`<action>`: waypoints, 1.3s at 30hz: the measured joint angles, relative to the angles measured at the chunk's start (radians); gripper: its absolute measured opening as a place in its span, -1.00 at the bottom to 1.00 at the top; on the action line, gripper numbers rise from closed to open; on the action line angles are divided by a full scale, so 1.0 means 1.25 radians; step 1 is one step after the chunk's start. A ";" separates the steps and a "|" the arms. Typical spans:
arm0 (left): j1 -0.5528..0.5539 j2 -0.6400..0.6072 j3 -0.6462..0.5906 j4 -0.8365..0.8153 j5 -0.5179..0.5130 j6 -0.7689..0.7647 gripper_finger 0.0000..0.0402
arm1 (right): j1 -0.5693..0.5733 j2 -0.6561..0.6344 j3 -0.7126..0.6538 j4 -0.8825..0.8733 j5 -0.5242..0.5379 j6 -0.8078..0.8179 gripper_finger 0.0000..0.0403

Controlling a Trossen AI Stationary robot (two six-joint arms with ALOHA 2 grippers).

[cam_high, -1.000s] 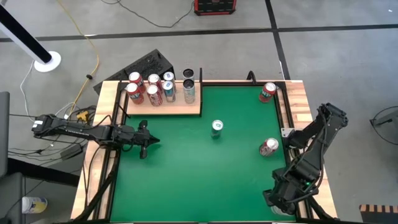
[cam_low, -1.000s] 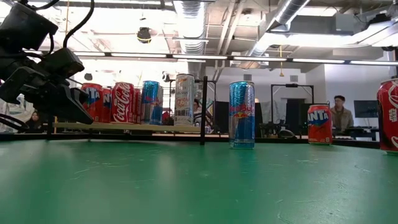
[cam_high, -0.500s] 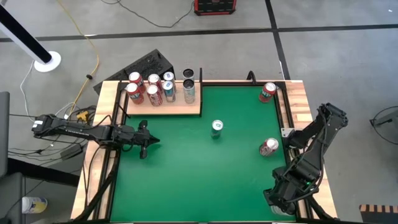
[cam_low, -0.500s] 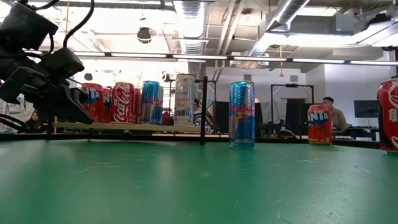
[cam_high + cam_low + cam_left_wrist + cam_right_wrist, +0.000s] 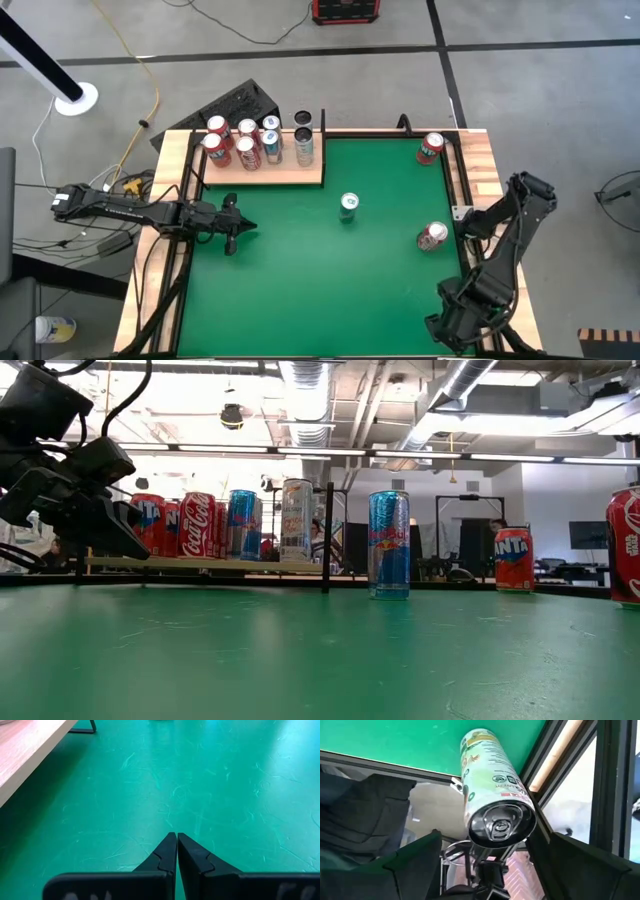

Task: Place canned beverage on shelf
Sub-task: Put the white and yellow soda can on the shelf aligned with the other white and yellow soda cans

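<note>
The pale-green can's black top point(image 5: 502, 822) is below my right gripper's fingers in the right wrist view, so my right gripper should come down before it closes on the can.
A tall pale-green can point(image 5: 492, 785) seems to stand upright on the green felt at the table's near right corner. My right gripper point(image 5: 490, 840) hangs above it, open, one finger on either side of its top and clear of it. In the high view the right arm point(image 5: 458, 322) hides that can. The shelf point(image 5: 300, 172), a pale wooden board at the far left, carries several upright cans point(image 5: 245, 145). My left gripper point(image 5: 231, 243) is shut with nothing in it, low over the felt by the left edge.
Three more cans stand on the felt: a blue one point(image 5: 348, 205) mid-table, a red one point(image 5: 432, 236) toward the right edge, and an orange-red one point(image 5: 430, 148) at the far right corner. A thin black post point(image 5: 327, 537) stands at the shelf's right end.
My right gripper has sunk a little and shifted slightly toward the table's near right corner. A person behind the table has gone mostly out of sight near the orange-red can in the low view.
</note>
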 joint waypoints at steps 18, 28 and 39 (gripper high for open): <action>0.000 0.000 0.000 0.000 0.001 0.000 -1.00 | 0.034 0.070 0.000 0.021 0.040 -0.030 0.99; 0.000 0.000 0.000 0.000 0.000 0.000 -1.00 | 0.056 0.105 0.000 0.024 0.004 -0.044 0.96; 0.000 0.000 0.000 0.000 0.000 0.000 -1.00 | 0.023 0.101 0.000 0.015 0.001 -0.122 0.41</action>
